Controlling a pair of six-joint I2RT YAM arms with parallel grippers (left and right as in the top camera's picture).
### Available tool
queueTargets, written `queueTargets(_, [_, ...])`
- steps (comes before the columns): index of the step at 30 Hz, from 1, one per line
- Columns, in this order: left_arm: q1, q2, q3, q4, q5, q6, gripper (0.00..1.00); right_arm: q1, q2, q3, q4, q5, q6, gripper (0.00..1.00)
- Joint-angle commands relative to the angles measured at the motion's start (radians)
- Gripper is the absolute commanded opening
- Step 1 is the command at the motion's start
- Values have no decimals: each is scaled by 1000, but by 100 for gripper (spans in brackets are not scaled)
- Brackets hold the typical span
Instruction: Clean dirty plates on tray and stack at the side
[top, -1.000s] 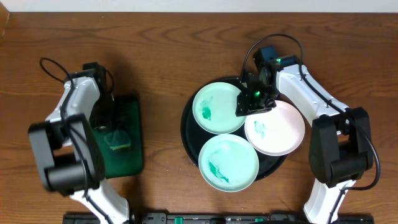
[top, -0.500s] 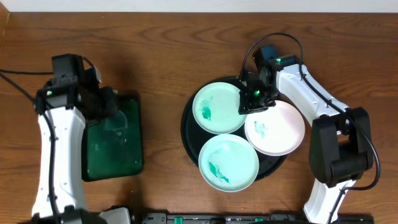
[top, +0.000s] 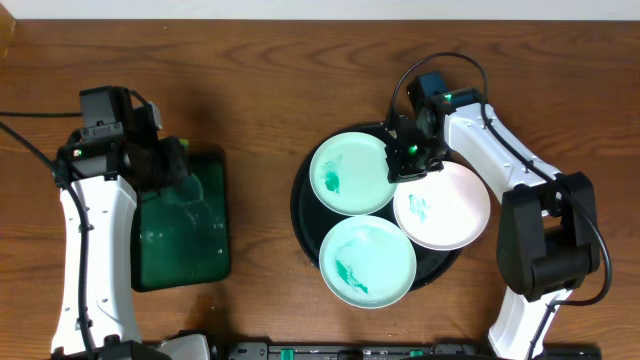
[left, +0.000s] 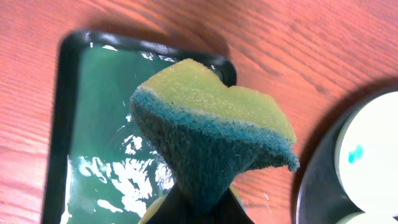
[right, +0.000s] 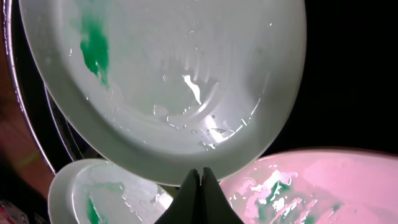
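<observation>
The robot's right gripper is closed above the upper mint plate, so it needs to open again and then close lower, on the plate's rim (right: 302, 68) beside the black tray (right: 348, 81).
The black tray (top: 303, 215) holds three plates: a mint plate (top: 352, 173) at its upper left with a green smear, a pink plate (top: 442, 205) at the right with green smears, and a mint plate (top: 367, 261) at the front, also smeared. My right gripper (top: 408, 160) is shut, its tips (right: 200, 175) at the near rim of the upper mint plate (right: 174, 81), between it and the pink plate (right: 323, 186). My left gripper (left: 202, 208) is shut on a yellow-and-teal sponge (left: 211, 130), held above the table's left side.
A rectangular dark green tray (top: 185, 250) with water in it lies at the left, below the sponge; it also shows in the left wrist view (left: 93, 124). Bare wooden table lies between it and the black tray (left: 317, 193).
My left arm has risen from the green tray with the sponge in its jaws. The right arm and the plates have not moved.
</observation>
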Motion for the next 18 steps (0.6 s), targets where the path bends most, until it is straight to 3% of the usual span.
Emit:
queueTargets(1, [3, -29, 2, 21, -107, -3, 7, -4, -4, 16, 15, -4, -9, 2])
queueTargets(3, [3, -30, 2, 31, -141, -17, 7, -4, -4, 16, 34, -4, -8, 22])
queueTargets(6, [3, -29, 2, 37, -140, -17, 7, -4, -4, 16, 64, -4, -8, 69])
queueTargets(7, [3, -29, 2, 38, -140, -17, 7, -4, -4, 16, 76, -4, -9, 74])
queueTargets(18, [3, -29, 2, 37, -118, -16, 7, -18, 18, 16, 194, 48, -3, 73])
